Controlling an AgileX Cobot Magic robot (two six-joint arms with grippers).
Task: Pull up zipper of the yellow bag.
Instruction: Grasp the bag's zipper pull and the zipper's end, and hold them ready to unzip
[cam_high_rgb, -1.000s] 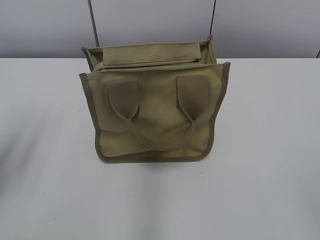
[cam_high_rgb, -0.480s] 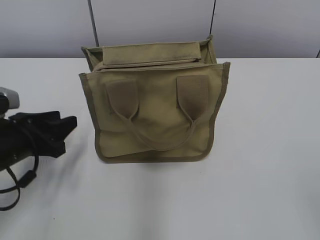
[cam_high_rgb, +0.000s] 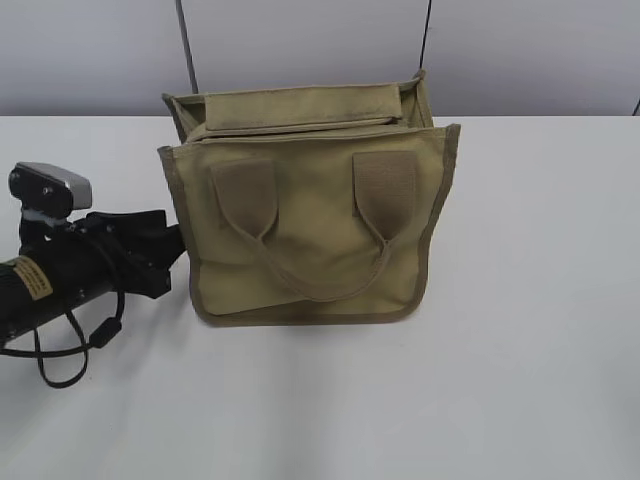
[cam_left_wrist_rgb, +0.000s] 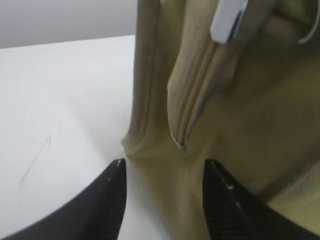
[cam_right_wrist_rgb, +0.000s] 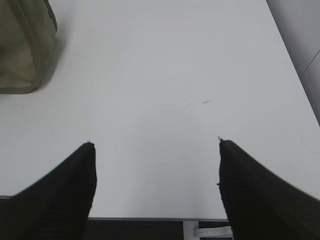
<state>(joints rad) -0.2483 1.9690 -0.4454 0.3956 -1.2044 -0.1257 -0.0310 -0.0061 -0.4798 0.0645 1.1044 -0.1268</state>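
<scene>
The left gripper needs to steady the zipper for pulling, so it should next grab the yellow bag by the fabric end of its zipper (cam_left_wrist_rgb: 182, 130).
The yellow bag (cam_high_rgb: 310, 215) stands upright in the middle of the white table, one loop handle hanging down the front. My left gripper (cam_high_rgb: 168, 252) is open at the bag's left side, low down. In the left wrist view its fingers (cam_left_wrist_rgb: 165, 169) are spread on either side of the bag's lower end (cam_left_wrist_rgb: 250, 125), without closing on it. The zipper (cam_left_wrist_rgb: 192, 100) runs up that end, with a pale silver pull tab (cam_left_wrist_rgb: 227, 20) at the top of the frame. My right gripper (cam_right_wrist_rgb: 155, 145) is open and empty over bare table, far from the bag's corner (cam_right_wrist_rgb: 22, 45).
The white table (cam_high_rgb: 520, 300) spreads all round the bag. A grey wall with two dark vertical seams stands behind it. The table's near edge (cam_right_wrist_rgb: 150, 218) shows under the right gripper. The left arm's black cable (cam_high_rgb: 70, 350) loops on the table.
My left arm has come in from the left edge and moved right, up to the bag's left side. The bag has not moved.
</scene>
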